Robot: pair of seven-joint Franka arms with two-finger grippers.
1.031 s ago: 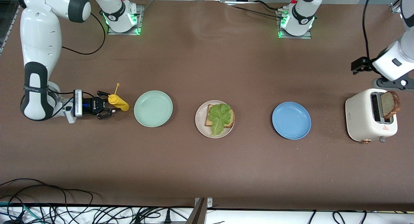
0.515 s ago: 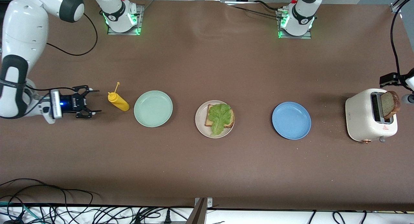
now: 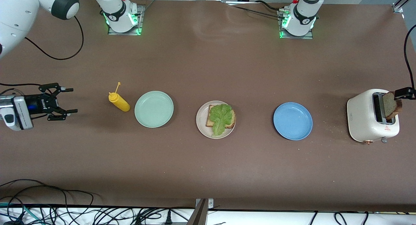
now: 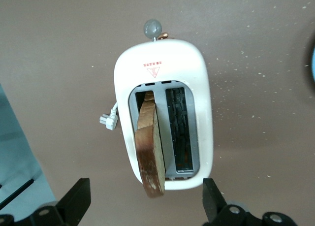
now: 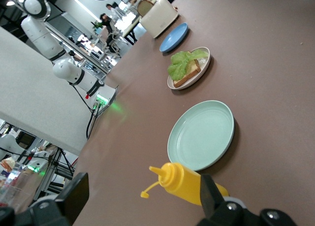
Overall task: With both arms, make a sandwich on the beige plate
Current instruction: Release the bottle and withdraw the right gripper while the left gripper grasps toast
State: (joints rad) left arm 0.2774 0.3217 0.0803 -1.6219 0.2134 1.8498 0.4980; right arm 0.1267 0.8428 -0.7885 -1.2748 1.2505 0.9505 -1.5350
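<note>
I should next use my left gripper to grab the bread slice by its crust edge sticking out of the toaster to top the sandwich (image 3: 220,119).
The beige plate (image 3: 200,120) lies mid-table and carries one toasted bread slice (image 3: 231,122) with a green lettuce leaf (image 3: 220,117) on top. A second toast slice (image 3: 391,105) stands tilted out of a slot of the white toaster (image 3: 364,118) at the left arm's end. My left gripper (image 4: 146,204) hangs open over that toaster, its fingers (image 4: 75,200) wide on either side of the toast (image 4: 150,147) and apart from it. My right gripper (image 3: 72,100) is open and empty at the right arm's end, clear of the yellow squeeze bottle (image 3: 119,103).
A mint-green plate (image 3: 154,108) sits between the bottle and the beige plate. A blue plate (image 3: 292,121) lies between the beige plate and the toaster. Crumbs dot the table around the toaster. In the right wrist view the bottle (image 5: 197,184) stands just ahead of the fingers.
My right gripper let go of the yellow bottle, opened and drew back toward the right arm's end. The left arm slid toward the table's end, over the toaster.
</note>
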